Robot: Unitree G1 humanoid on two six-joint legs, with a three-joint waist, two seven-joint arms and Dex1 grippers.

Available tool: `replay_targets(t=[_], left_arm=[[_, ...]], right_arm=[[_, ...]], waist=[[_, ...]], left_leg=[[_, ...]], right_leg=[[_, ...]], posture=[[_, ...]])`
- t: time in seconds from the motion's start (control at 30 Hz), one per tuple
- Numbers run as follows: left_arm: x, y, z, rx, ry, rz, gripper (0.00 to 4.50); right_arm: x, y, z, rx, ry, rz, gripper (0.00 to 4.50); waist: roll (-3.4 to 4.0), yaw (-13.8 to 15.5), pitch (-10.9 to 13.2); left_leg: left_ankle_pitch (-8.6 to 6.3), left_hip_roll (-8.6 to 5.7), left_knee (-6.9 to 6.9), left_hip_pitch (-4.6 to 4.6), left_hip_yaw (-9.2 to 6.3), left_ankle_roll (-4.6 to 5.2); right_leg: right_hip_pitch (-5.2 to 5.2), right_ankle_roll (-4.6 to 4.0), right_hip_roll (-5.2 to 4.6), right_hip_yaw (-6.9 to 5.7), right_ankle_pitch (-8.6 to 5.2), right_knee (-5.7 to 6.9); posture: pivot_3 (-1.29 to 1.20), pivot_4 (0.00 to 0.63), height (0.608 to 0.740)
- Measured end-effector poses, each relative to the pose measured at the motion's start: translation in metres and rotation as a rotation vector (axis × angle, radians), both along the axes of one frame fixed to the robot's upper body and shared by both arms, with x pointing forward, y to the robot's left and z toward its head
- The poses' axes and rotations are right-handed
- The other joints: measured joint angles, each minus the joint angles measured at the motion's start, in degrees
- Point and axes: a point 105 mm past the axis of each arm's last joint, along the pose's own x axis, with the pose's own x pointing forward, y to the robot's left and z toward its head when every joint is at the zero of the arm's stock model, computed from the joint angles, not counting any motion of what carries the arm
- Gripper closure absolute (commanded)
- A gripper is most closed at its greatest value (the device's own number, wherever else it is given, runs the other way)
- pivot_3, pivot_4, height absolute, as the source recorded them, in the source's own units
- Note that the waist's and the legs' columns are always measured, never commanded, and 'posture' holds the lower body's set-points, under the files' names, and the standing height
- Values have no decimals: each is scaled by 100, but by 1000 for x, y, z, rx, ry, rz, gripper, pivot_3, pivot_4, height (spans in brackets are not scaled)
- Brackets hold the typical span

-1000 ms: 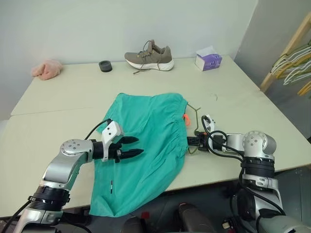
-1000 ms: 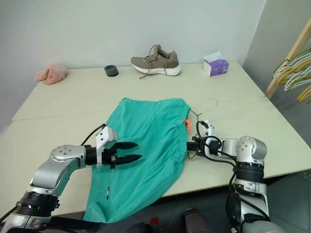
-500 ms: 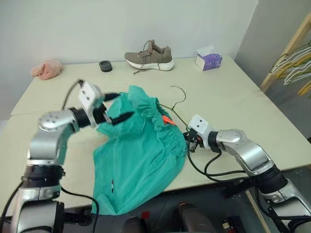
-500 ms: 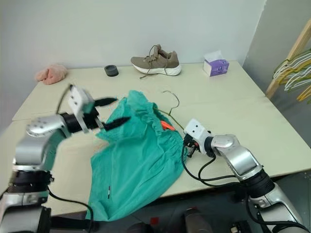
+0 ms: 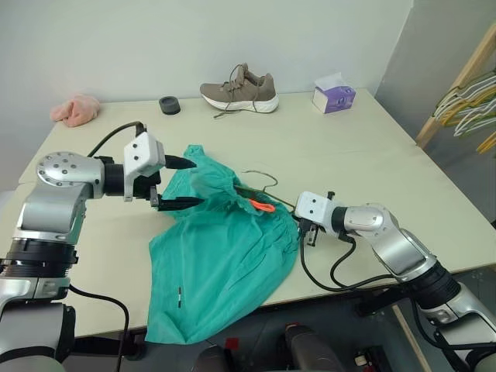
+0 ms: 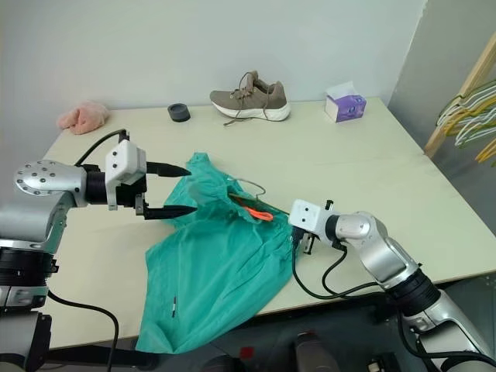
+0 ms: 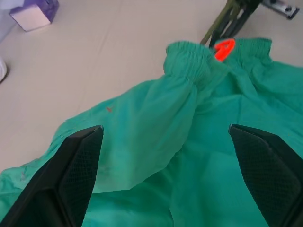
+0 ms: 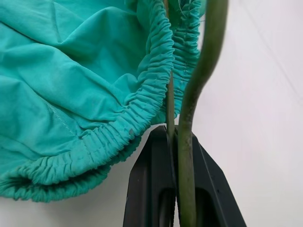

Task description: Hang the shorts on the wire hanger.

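Observation:
The waistband of the shorts stands up in a heap while the legs of the shorts lie slack. Next, my left gripper grabs the gathered waistband.
The teal shorts (image 5: 225,248) lie on the table (image 5: 372,147), their waistband end bunched and raised; the leg end hangs over the front edge. An orange tag (image 5: 262,205) shows at the waistband. The wire hanger (image 5: 260,177) runs into the bunched waistband, and its hook sticks out above the fabric. My right gripper (image 8: 177,137) is shut on the hanger's wire beside the elastic waistband (image 8: 142,118), at the shorts' right edge (image 5: 302,230). My left gripper (image 5: 200,182) hovers wide open at the left of the raised fabric, with the shorts (image 7: 156,118) ahead of its fingers (image 7: 78,165).
At the back of the table are a pink cloth lump (image 5: 75,108), a black ring (image 5: 169,105), a grey shoe (image 5: 239,87) and a purple tissue box (image 5: 335,93). A wooden rack with several hangers (image 5: 469,93) stands off the table's right side.
My left gripper opened wide and rose up and to the left, off the flat shorts. My right wrist rolled; the hanger tilted up and the waistband end bunched up with it.

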Motion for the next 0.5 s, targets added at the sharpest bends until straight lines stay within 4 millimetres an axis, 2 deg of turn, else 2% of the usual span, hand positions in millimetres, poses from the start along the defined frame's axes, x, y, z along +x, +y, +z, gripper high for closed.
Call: replay_targets(t=[0.23,0.5], left_arm=[[7,6,-8,60,-23,-3,21],[5,-5,-20,75,-8,-57,21]], right_arm=[[-9,13,13,2,-53,87,4500],[-14,21,25,-13,-114,142,4500]], waist=[[0,-29,0],[0,-34,0]], left_leg=[[0,1,0,-1,0,0],[0,1,6,-1,0,0]], right_leg=[[-2,-20,1,2,12,-2],[-1,-22,1,2,13,3]], posture=[[-198,74,740],[-201,71,740]])
